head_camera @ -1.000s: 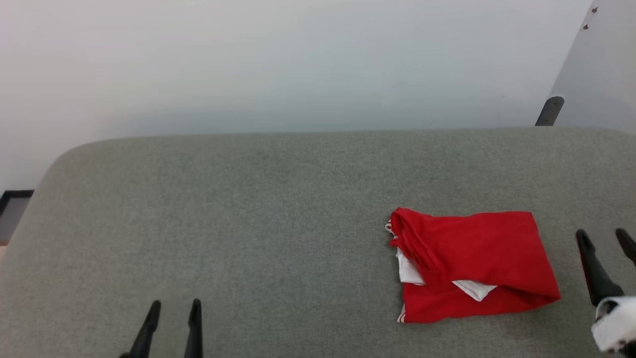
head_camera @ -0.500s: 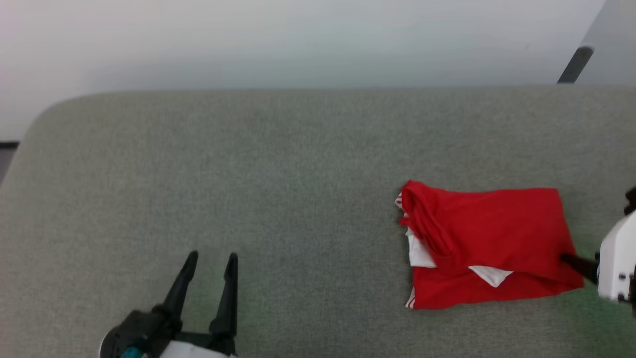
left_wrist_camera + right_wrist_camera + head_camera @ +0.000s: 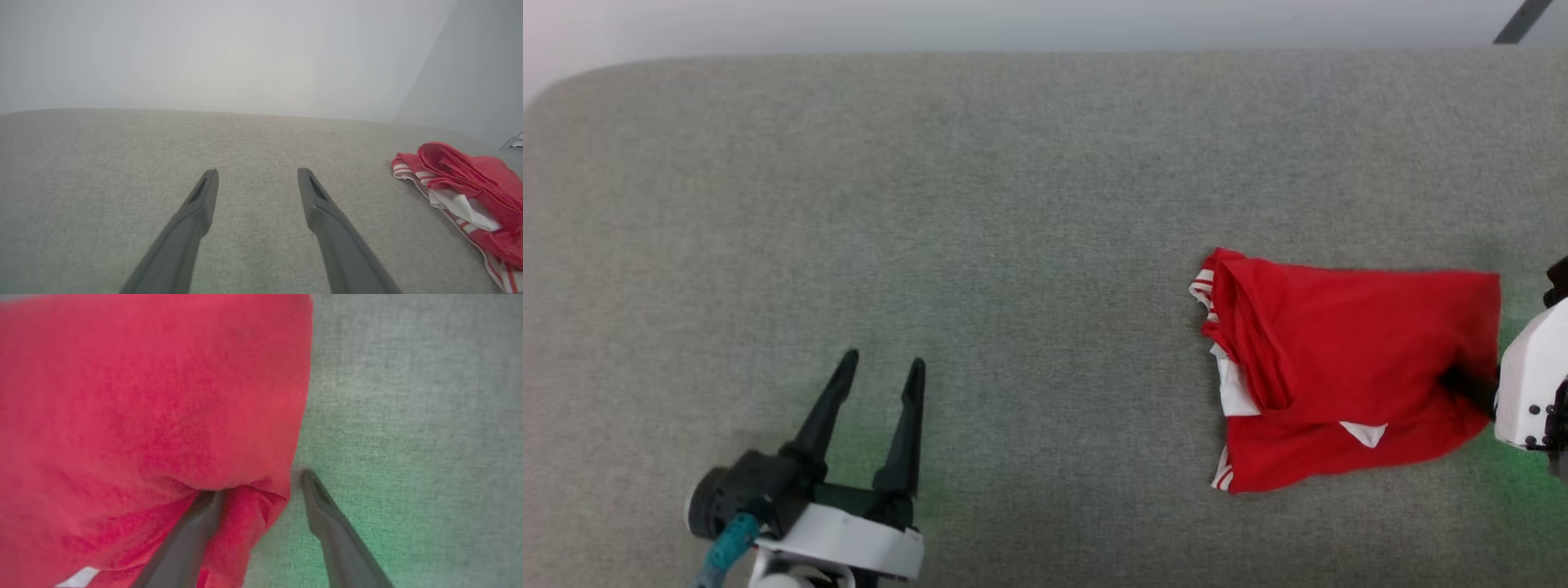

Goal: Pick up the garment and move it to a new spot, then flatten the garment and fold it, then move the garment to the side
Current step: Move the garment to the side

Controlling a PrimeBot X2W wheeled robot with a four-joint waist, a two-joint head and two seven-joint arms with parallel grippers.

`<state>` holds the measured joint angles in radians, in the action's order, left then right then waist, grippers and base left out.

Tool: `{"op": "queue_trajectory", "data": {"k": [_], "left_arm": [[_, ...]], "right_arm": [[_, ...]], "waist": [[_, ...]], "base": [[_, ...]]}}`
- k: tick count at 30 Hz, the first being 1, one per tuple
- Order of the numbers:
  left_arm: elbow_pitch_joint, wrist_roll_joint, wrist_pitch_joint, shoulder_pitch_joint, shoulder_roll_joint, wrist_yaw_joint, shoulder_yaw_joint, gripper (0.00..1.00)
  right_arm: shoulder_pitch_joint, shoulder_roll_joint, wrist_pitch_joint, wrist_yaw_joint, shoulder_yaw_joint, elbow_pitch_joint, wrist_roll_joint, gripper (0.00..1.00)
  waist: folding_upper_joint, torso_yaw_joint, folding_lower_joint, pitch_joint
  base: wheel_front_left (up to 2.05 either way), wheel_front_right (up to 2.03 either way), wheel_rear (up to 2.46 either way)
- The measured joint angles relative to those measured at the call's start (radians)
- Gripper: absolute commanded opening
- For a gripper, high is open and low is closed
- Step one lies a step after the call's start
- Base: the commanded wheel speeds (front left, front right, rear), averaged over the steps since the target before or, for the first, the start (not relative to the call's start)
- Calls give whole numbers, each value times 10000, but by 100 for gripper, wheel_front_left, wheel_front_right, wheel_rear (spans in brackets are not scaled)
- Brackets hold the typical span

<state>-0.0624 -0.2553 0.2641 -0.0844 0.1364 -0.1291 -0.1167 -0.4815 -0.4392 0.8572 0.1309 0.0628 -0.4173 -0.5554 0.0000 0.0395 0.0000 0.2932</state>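
The folded garment [image 3: 1346,343] has to move to the side, so the robot's right gripper needs to pick up the red garment by its raised folded edge next.
The garment [image 3: 1347,367], a red shirt with white parts and striped trim, lies loosely folded on the right of the grey cushioned surface [image 3: 1013,204]. My right gripper [image 3: 259,486] is open at its right edge; the left finger [image 3: 204,514] is tucked under a fold of the red cloth and the other finger rests on bare cushion. In the head view its white wrist [image 3: 1531,384] sits at the right edge. My left gripper [image 3: 884,361] stands open over bare cushion, far left of the garment [image 3: 461,179], with nothing between its fingers [image 3: 204,204].
The cushion's far edge runs along the top of the head view, with a pale surface beyond it. A dark metal leg [image 3: 1519,20] shows at the top right. Wide bare cushion lies between the left gripper and the garment.
The head camera has tilted down, so the whole picture shifted. My right gripper has turned and pushed into the garment's right edge. The left arm has come further up into view.
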Motion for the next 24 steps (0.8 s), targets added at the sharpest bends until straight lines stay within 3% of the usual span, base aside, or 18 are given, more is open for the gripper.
{"op": "queue_trajectory", "data": {"k": [9, 17, 24], "left_arm": [[719, 128, 2, -781, 604, 0, -523, 100], [1198, 150, -2, -2109, 1285, 0, -1337, 100], [1534, 123, 0, -3853, 2100, -6, -2293, 100]], "right_arm": [[-185, 171, -1866, 15, -21, 159, -255, 0], [-447, -397, -3041, 6, -1273, 50, -332, 0], [-1111, -738, -4171, 4, -2499, -686, 297, 0]], "waist": [[0, -798, 0, 262], [0, -1986, 0, 703], [1, -2772, 0, 1600]], "base": [[0, 0, 0], [0, 0, 0], [0, 0, 0]]}}
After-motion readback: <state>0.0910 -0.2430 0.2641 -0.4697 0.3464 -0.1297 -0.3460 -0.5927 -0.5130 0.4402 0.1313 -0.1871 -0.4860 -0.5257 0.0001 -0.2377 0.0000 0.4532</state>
